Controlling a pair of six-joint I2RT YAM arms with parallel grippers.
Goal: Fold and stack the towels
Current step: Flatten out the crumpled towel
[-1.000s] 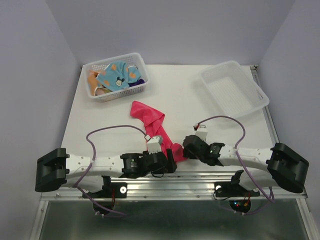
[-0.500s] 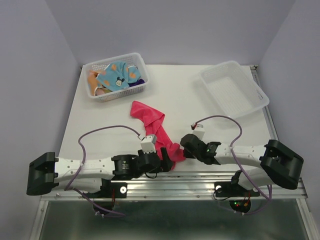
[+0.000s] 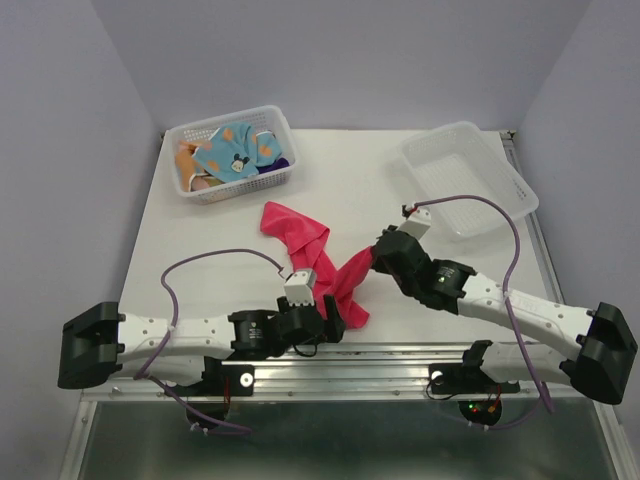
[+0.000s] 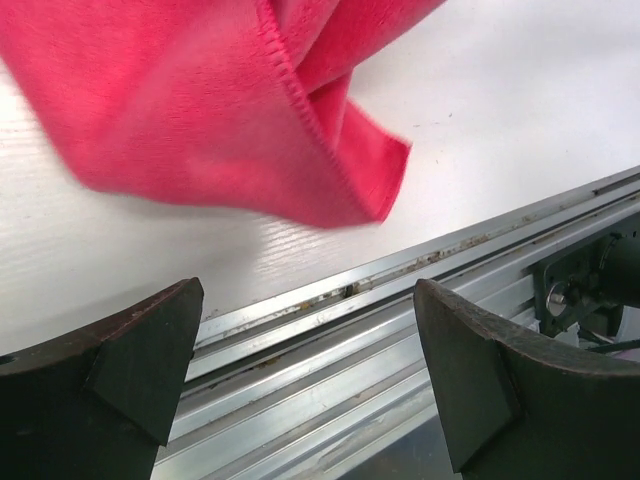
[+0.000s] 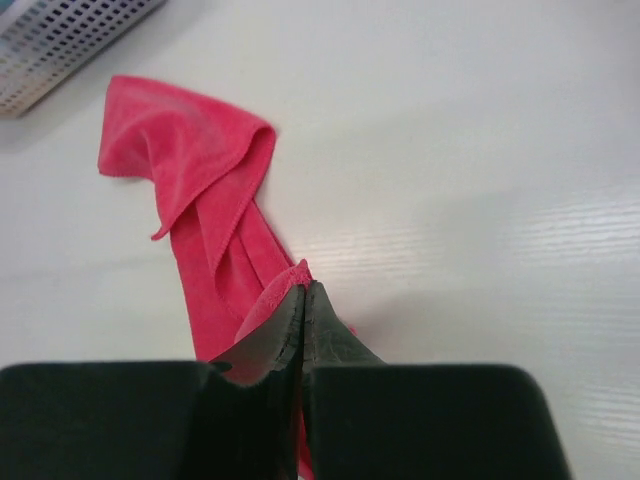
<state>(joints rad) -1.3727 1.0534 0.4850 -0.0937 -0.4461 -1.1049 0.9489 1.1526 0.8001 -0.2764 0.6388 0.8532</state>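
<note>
My left gripper grabs the pink-red towel's free near-end corner [image 3: 360, 321] [image 4: 376, 212] next, so both grippers hold corners to spread and fold the towel.
A bright pink-red towel [image 3: 297, 231] lies crumpled in the middle of the table, its near end raised. My right gripper [image 3: 374, 259] is shut on a corner of that towel [image 5: 196, 160], with the cloth pinched at the fingertips [image 5: 303, 296] and stretched up from the table. My left gripper [image 3: 335, 316] is open, low at the table's near edge just beside the towel's near end [image 4: 210, 120], holding nothing. More towels, a light blue spotted one [image 3: 236, 148], an orange one [image 3: 185, 157] and a dark purple one [image 3: 283, 160], sit in the left basket.
The white perforated basket [image 3: 243, 186] with the towels stands at the back left. A second white basket [image 3: 468, 180] sits at the back right, close behind the right arm. The metal rail [image 4: 400, 310] of the table's near edge runs under the left fingers.
My right gripper has shut on the pink towel's corner and carried it up and toward the back, lifting the cloth in loose folds. The left arm edged slightly left.
</note>
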